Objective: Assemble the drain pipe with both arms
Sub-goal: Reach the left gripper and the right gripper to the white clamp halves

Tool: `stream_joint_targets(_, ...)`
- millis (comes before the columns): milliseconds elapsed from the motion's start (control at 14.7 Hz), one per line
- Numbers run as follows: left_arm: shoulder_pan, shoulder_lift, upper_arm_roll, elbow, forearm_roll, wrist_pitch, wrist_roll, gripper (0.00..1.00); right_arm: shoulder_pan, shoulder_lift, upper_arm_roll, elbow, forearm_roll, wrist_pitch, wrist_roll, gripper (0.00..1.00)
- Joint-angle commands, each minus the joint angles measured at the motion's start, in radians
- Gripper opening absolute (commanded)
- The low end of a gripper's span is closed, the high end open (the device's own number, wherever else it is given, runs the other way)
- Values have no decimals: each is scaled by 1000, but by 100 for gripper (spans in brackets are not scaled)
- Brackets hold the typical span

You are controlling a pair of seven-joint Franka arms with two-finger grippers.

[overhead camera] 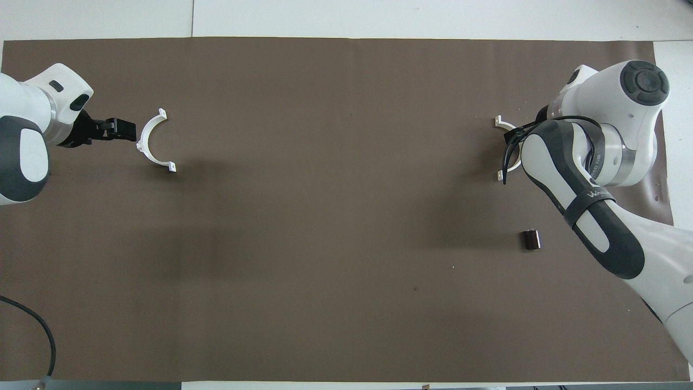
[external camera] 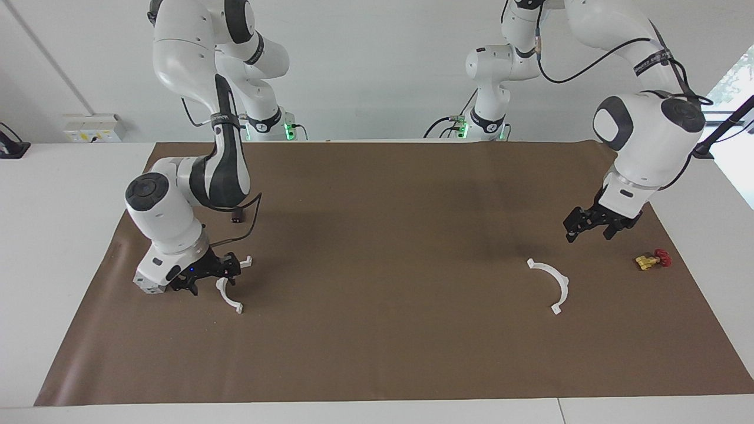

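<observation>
I will use my left gripper next to grab the white arc by the middle of its curve (overhead camera: 142,144) for balance, because a far end reaches out on each side.
The drain pipe lies as two separate white half-ring arcs on the brown mat. One arc (external camera: 231,301) (overhead camera: 500,124) sits toward the right arm's end. My right gripper (external camera: 213,280) is down at mat level there, open, its fingers on either side of the arc's middle. The arm hides this gripper in the overhead view. The other arc (external camera: 564,282) (overhead camera: 139,146) lies toward the left arm's end. My left gripper (external camera: 589,234) (overhead camera: 124,129) hangs open and empty above the mat, just beside that arc.
A grey blocky part of the arm sits at the right gripper's wrist. A small dark cylinder (external camera: 237,218) (overhead camera: 531,239) lies nearer to the robots than the right arm's arc. A brass valve with a red handle (external camera: 651,259) lies beside the left arm's arc.
</observation>
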Motion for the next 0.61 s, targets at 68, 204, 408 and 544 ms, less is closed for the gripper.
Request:
stream_joint_targets(68, -5, 78, 3, 3, 15, 86, -14, 100, -14, -25, 10, -48, 24, 16, -31, 65)
stream_joint_targets(204, -11, 116, 3, 3, 15, 126, -36, 100, -29, -29, 10, -70, 24, 24, -33, 63)
stream_joint_targets(408, -8, 125, 3, -31, 15, 168, -36, 94, -34, -29, 10, -74, 24, 24, -33, 63)
stream_joint_targets(544, -8, 131, 3, -51, 15, 202, -36, 94, -34, -32, 10, -82, 24, 30, -31, 62)
